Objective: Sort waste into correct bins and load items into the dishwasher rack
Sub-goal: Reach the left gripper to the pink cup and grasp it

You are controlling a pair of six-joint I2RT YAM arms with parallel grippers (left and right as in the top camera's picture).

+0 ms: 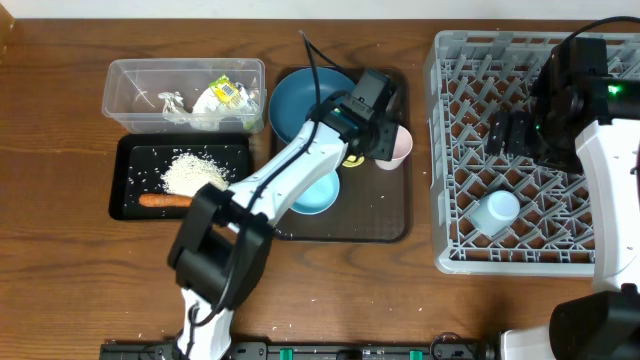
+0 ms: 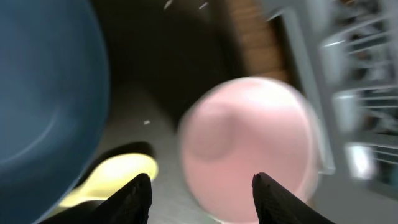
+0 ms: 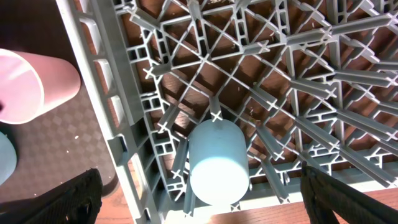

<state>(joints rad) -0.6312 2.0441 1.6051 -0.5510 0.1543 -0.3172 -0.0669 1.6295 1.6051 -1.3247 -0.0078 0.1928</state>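
The pale pink cup's rim is below my left gripper's fingers, so closing now would miss the cup. The left gripper lowers next, before it closes on the cup.
My left gripper (image 1: 385, 140) is open just above the pale pink cup (image 1: 398, 148), which fills the blurred left wrist view (image 2: 249, 143) between the fingers (image 2: 202, 193). Next to the cup are the yellow spoon (image 2: 118, 177), the dark blue plate (image 1: 300, 100) and the light blue bowl (image 1: 318, 192). My right gripper (image 3: 199, 190) is open and empty over the grey dishwasher rack (image 1: 436, 150). The light blue cup (image 3: 217, 162) stands upside down in the rack's front left corner. The clear tub (image 1: 130, 75) holds white paper (image 1: 175, 105) and the wrapper (image 1: 228, 95). The black tray (image 1: 130, 205) holds rice (image 1: 190, 170) and the carrot (image 1: 165, 201).
The cup, spoon, plate and bowl lie on a dark brown serving tray (image 1: 370, 215) between the bins and the rack. A few rice grains are scattered on the wooden table (image 1: 60, 150).
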